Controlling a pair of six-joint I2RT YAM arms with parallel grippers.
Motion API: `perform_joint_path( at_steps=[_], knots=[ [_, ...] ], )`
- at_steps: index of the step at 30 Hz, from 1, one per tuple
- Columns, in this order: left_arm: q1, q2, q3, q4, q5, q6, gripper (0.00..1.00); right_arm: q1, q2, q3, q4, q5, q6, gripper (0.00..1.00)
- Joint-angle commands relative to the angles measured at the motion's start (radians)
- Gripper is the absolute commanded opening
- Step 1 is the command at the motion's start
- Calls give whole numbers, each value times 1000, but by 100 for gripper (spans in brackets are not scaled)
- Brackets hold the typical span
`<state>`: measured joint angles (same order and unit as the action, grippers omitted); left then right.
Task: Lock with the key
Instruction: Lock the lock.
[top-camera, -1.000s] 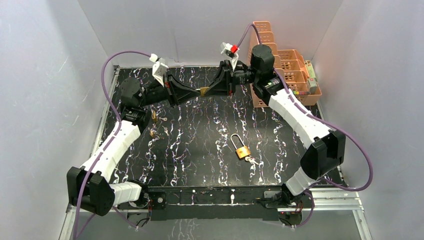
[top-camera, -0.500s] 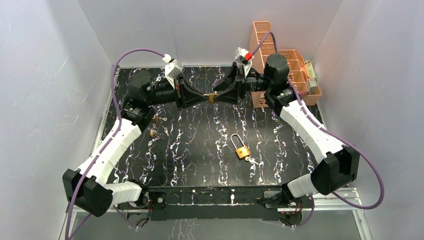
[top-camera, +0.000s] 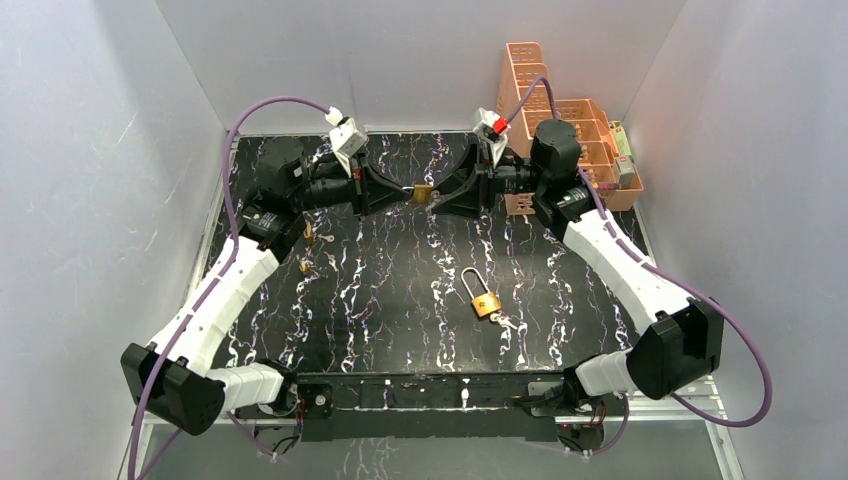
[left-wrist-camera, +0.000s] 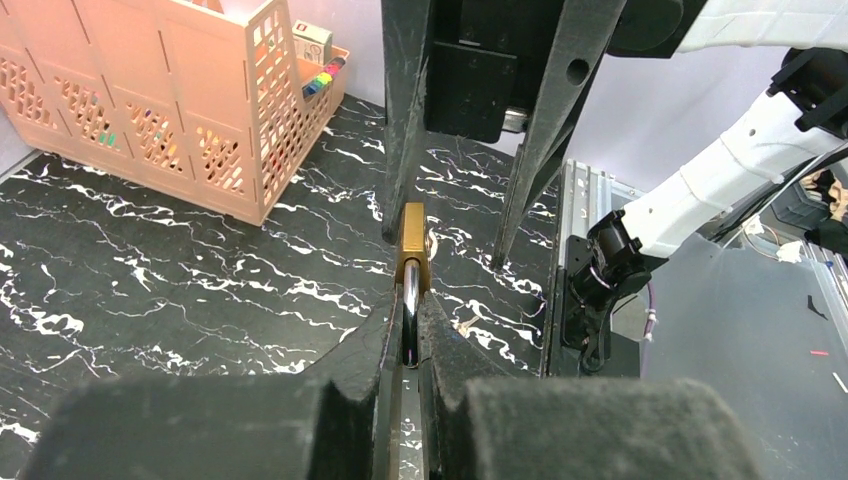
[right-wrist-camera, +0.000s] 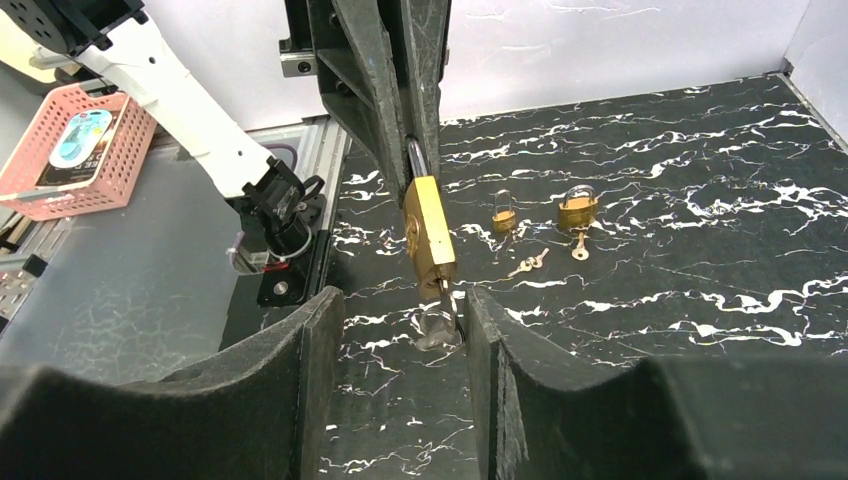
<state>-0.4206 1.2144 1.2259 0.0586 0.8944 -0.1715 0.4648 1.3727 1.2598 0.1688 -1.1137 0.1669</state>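
My right gripper closes on the silver key's head now, as it reaches in past the ends of both fingers, with the brass padlock just beyond.
A brass padlock (top-camera: 422, 193) hangs in the air at the back middle of the table. My left gripper (top-camera: 405, 194) is shut on its steel shackle (left-wrist-camera: 410, 300), with the brass body (left-wrist-camera: 411, 250) sticking out past the fingertips. A silver key (right-wrist-camera: 440, 325) sits in the bottom of the padlock (right-wrist-camera: 430, 235). My right gripper (right-wrist-camera: 405, 310) is open, its fingers on either side of the key. The key is close to the right-hand finger (right-wrist-camera: 490, 340); I cannot tell whether they touch. The right gripper (top-camera: 437, 193) faces the left one.
A larger brass padlock (top-camera: 484, 298) with a key (top-camera: 505, 322) lies on the table's middle right. Two small padlocks (right-wrist-camera: 504, 215) (right-wrist-camera: 577, 208) and loose keys (right-wrist-camera: 527, 264) lie at the left. Orange baskets (top-camera: 560, 130) stand at the back right. White walls enclose the table.
Both grippers, with the padlock between them, have shifted to the right and slightly nearer. Both wrists have turned. The padlock now looks tilted.
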Motion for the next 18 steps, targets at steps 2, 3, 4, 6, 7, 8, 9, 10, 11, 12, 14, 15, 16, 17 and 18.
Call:
perform_joint_path(
  at_steps=[2, 3, 4, 6, 7, 8, 9, 10, 11, 12, 14, 15, 16, 17, 18],
  knots=[
    [6, -39, 46, -2, -4, 17, 0, -11, -49, -2, 23, -20, -21, 51],
    [6, -39, 45, -1, -2, 16, 0, -12, -47, -1, 25, -22, -21, 49],
    [6, -38, 45, 0, 0, 16, 0, -13, -45, 3, 26, -25, -21, 45],
    [6, -37, 45, 1, 7, 15, 0, -13, -36, 9, 26, -28, -20, 41],
    [6, -36, 46, 2, 7, 15, 0, -14, -30, 13, 26, -29, -21, 40],
    [6, -36, 43, 2, 8, 14, 0, -14, -27, 17, 26, -32, -20, 39],
    [6, -36, 44, 3, 9, 13, 0, -14, -22, 20, 26, -34, -19, 38],
    [6, -36, 45, 4, 10, 12, 0, -14, -19, 23, 26, -35, -18, 36],
    [6, -37, 45, 5, 10, 13, 0, -14, -15, 24, 26, -35, -19, 34],
    [6, -37, 47, 6, 11, 15, 0, -15, -14, 25, 25, -37, -19, 32],
    [6, -36, 49, 4, 11, 17, 0, -15, -10, 27, 24, -37, -18, 27],
    [6, -36, 51, 2, 12, 18, 0, -14, -9, 27, 24, -37, -18, 25],
    [6, -35, 53, 2, 12, 19, 0, -14, -7, 27, 24, -37, -19, 23],
    [8, -35, 53, 3, 14, 18, 0, -14, -4, 28, 25, -37, -18, 22],
    [8, -33, 55, 4, 16, 19, 0, -14, -4, 29, 26, -37, -19, 21]
  ],
)
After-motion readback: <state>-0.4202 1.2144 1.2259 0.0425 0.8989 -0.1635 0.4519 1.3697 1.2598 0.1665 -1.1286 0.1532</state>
